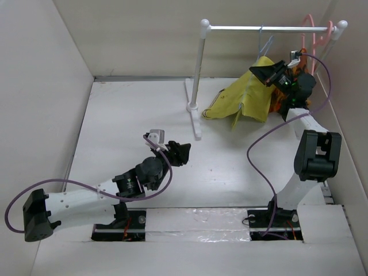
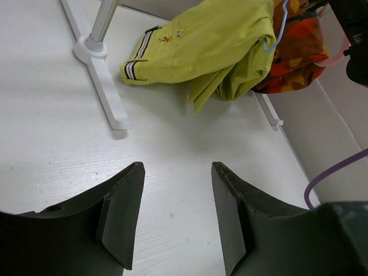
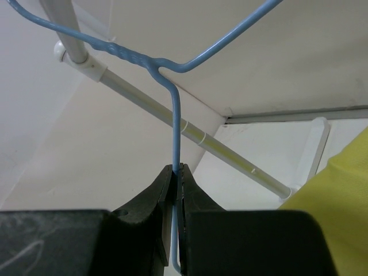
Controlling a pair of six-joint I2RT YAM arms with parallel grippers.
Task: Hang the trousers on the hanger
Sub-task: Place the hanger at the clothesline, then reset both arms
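Note:
The pale-blue hanger's hook is over the rack's bar and would stay, so my right gripper should open.
The mustard-yellow trousers (image 1: 246, 99) hang from beside my right gripper (image 1: 280, 73) and spread down onto the table; their striped waistband faces the rack post. In the left wrist view the trousers (image 2: 201, 46) lie folded, with a bit of the blue wire hanger (image 2: 275, 35) at their right end. My right gripper (image 3: 177, 170) is shut on the pale-blue hanger (image 3: 175, 115), just below its twisted neck, close under the rack rail (image 3: 213, 141). The hanger's hook (image 1: 263, 38) reaches up to the rail. My left gripper (image 1: 181, 153) is open and empty above the table's middle, and also shows in its own wrist view (image 2: 177, 172).
A white clothes rack (image 1: 199, 69) stands at the back, with its foot (image 2: 107, 86) on the table. A pink hanger (image 1: 315, 30) hangs on the rail at the right. An orange-red camouflage garment (image 2: 294, 57) lies behind the trousers by the right wall.

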